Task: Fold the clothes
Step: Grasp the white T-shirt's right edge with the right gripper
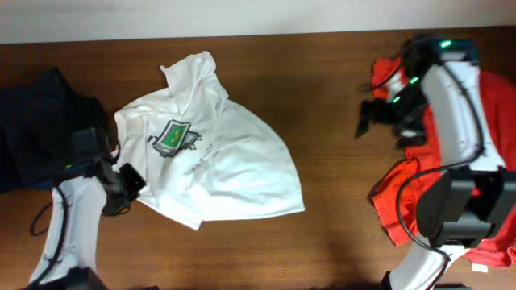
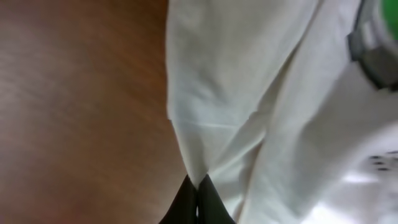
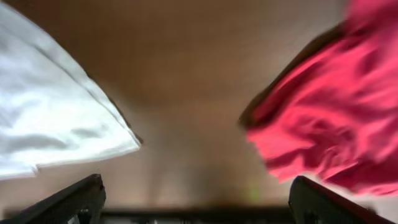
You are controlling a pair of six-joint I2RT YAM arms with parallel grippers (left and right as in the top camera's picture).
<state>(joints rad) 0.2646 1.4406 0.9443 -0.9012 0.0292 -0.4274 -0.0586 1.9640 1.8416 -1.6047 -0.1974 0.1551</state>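
To stretch and fold the white T-shirt, my right gripper will next grab the white T-shirt's corner (image 1: 299,206) (image 3: 132,143) nearest the red T-shirt, opposite my left gripper.
A white T-shirt (image 1: 218,153) with a green-and-black square print (image 1: 172,135) lies crumpled on the wooden table, left of centre. My left gripper (image 1: 127,184) is shut on the shirt's lower left edge; in the left wrist view the closed black jaws (image 2: 198,190) pinch white cloth (image 2: 261,93). My right gripper (image 1: 369,115) is open and empty, raised over bare table between the white shirt and a red T-shirt (image 1: 484,161). The right wrist view shows its spread fingers (image 3: 196,199), the white shirt's edge (image 3: 56,124) at left and the red shirt (image 3: 329,124) at right.
Dark navy garments (image 1: 36,129) lie piled at the table's left edge. The red shirt lies under the right arm's forearm (image 1: 468,209). Brown tabletop (image 1: 330,89) shows between the two shirts. A pale wall runs along the far edge.
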